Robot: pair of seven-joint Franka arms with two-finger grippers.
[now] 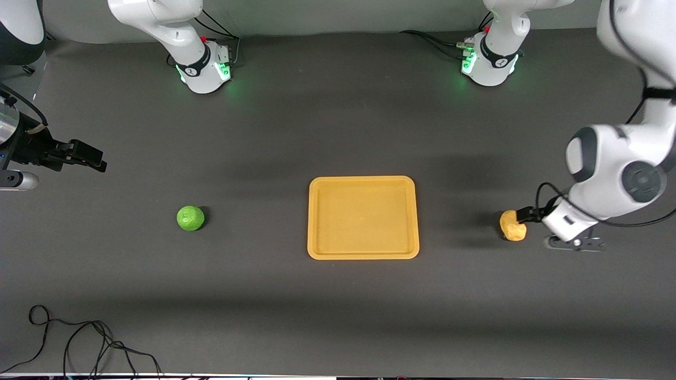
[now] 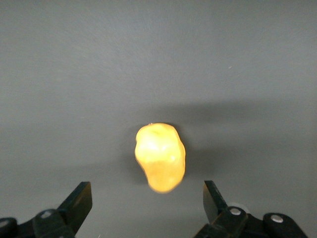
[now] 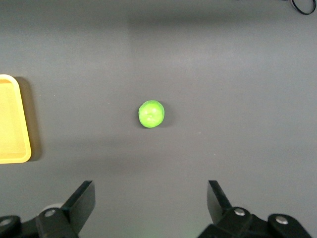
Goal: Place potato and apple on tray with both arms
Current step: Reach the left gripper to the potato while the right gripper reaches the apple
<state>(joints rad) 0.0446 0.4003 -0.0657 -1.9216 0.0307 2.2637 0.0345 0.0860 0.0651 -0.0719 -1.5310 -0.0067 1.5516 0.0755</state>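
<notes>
Next, my right gripper takes hold of the green apple (image 1: 190, 218) by its round sides to place the apple on the yellow tray.
The yellow-tan potato (image 1: 512, 226) lies on the dark table toward the left arm's end, beside the orange-yellow tray (image 1: 363, 180). My left gripper (image 1: 524, 217) is up above the table short of the potato, open and empty. In the left wrist view the potato (image 2: 160, 156) lies just ahead of the open gripper (image 2: 147, 196), not between the fingers. The green apple (image 1: 190, 218) lies toward the right arm's end. My right gripper (image 1: 97, 161) is open and empty, up over the table short of the apple. The right wrist view shows the apple (image 3: 151, 114), the gripper (image 3: 150, 188) and the tray's end (image 3: 26, 129).
A loose black cable (image 1: 79, 343) lies near the table's front edge at the right arm's end. The two green-lit arm bases (image 1: 206, 71) (image 1: 488, 66) stand along the back. The tray holds nothing.
</notes>
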